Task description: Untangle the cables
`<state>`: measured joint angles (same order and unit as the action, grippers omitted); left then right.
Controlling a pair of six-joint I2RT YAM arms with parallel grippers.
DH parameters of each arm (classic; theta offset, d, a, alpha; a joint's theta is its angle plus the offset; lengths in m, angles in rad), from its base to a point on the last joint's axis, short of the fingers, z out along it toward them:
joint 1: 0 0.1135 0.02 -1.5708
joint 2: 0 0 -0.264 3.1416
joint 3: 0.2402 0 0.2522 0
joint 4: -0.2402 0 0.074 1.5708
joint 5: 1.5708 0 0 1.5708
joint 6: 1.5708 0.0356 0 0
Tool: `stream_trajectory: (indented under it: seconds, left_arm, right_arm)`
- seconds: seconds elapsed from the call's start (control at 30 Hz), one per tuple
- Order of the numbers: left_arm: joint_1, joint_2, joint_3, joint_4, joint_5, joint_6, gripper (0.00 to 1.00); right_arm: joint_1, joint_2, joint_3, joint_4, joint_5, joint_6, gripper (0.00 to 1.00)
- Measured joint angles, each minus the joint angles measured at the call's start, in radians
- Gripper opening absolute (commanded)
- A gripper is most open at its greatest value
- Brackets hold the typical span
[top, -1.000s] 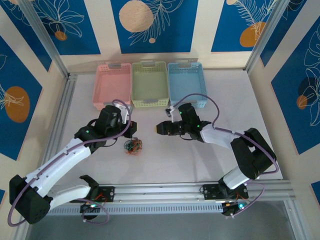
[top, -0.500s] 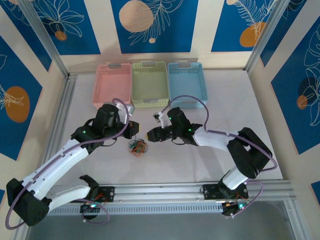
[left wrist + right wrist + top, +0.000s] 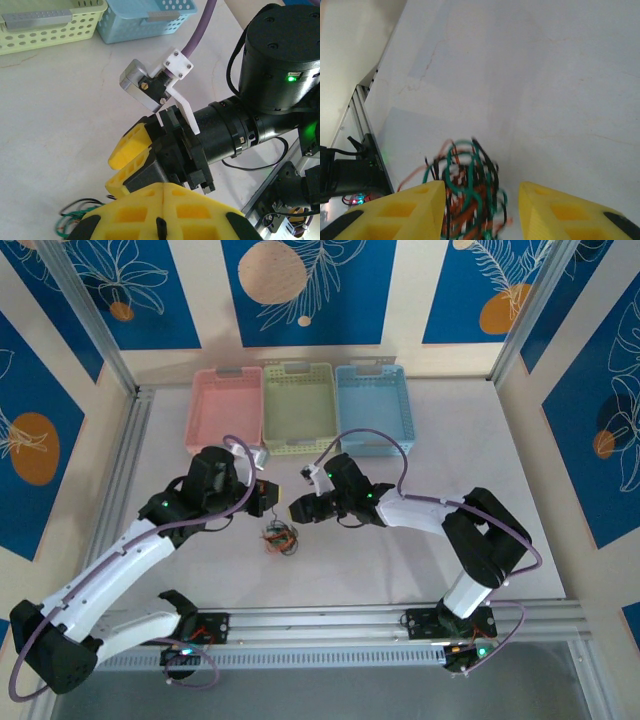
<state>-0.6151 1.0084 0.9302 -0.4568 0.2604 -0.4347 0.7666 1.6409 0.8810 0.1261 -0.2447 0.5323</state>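
Note:
My right gripper grabs the knot by its orange wires next, to leave the thin black wire free to be drawn out and untangled.
The cables (image 3: 279, 537) are a small knot of black, orange and green wires on the white table between the two arms. My left gripper (image 3: 262, 502) sits just up-left of the knot. Its yellow fingers (image 3: 200, 210) are pressed together, with a thin black strand in the seam. Loose black and green strands (image 3: 75, 215) trail from under them. My right gripper (image 3: 297, 510) faces it from the right and is open. In the right wrist view the blurred cables (image 3: 470, 195) stand between the spread fingers of the right gripper (image 3: 482, 187). The right gripper (image 3: 114, 172) nearly touches my left fingertips.
Three empty baskets stand in a row at the back: pink (image 3: 225, 410), green (image 3: 297, 405) and blue (image 3: 373, 405). An aluminium rail (image 3: 330, 620) runs along the near edge by the arm bases. A purple cable (image 3: 375, 440) loops over the right arm.
My right gripper has moved left until it flanks the knot. The knot has shifted a little to the right and nearer. The left gripper has hardly moved.

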Motion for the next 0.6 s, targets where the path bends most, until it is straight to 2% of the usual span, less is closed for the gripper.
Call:
stream_trajectory:
  seconds: [0.27, 0.6]
  left_arm:
    - [0.000, 0.056, -0.040, 0.037, -0.010, -0.003, 0.00]
    - [0.000, 0.089, -0.046, 0.076, -0.010, -0.004, 0.00]
  right_arm:
    - [0.031, -0.008, -0.035, -0.015, 0.026, 0.090, 0.39]
    - [0.059, -0.013, -0.037, -0.022, 0.032, 0.097, 0.34]
